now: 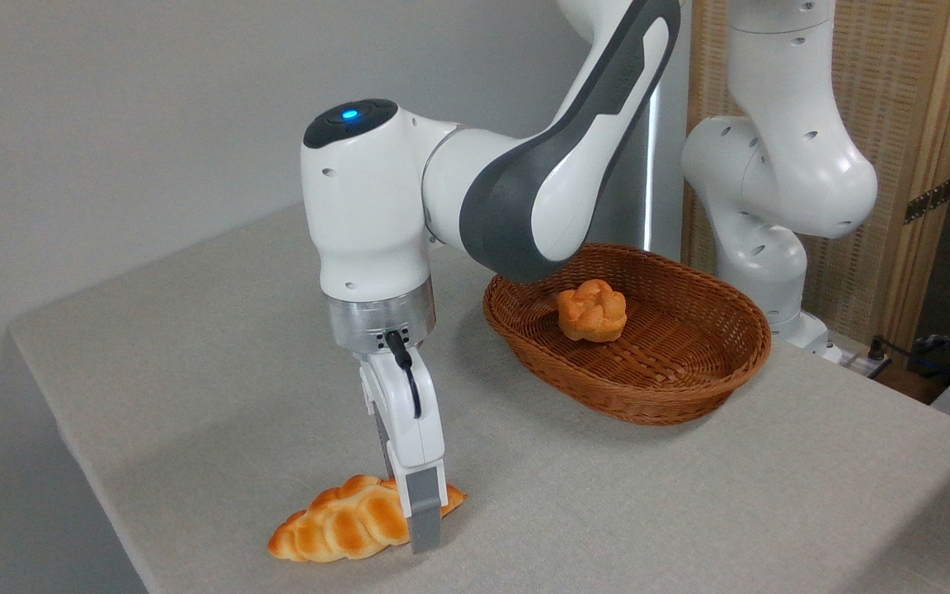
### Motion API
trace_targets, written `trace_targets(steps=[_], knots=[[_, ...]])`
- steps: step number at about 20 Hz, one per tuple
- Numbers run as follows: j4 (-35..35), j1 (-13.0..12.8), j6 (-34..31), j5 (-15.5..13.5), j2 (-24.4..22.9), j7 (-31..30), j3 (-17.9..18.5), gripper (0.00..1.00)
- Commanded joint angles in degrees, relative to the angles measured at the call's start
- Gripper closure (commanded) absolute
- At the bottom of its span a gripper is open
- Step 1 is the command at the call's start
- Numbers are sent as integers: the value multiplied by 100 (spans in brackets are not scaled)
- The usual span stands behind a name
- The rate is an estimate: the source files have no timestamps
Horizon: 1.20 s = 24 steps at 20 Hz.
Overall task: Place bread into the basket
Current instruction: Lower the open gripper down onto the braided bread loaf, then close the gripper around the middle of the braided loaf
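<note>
The braided bread needs to go into the basket [656,408], so next my gripper should grab the bread across its plump braided body [370,514].
The braided golden-orange bread [335,524] lies on the grey tablecloth near the front edge, left of centre. My gripper [411,513] points straight down over the loaf's right half, open. Its near grey fingertip [425,521] stands in front of the loaf, almost at the table. The far finger is mostly hidden behind the loaf. The oval brown wicker basket [656,408] sits at the back right, well apart from the loaf.
A small round knotted bun [592,309] lies inside the basket. The arm's white base [764,247] rises behind the basket, before a wooden screen. The table's front-left edge runs close to the loaf.
</note>
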Motion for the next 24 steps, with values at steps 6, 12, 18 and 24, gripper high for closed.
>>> trace_targets(steps=[6, 12, 18, 24], knots=[[-35, -41, 591, -34, 45, 78, -90, 0], [-35, -41, 697, -51, 71, 69, -257, 0], [-35, -41, 1110, -140, 256, 105, -345, 0], [-35, -24, 1145, -122, 264, 105, -336, 1]])
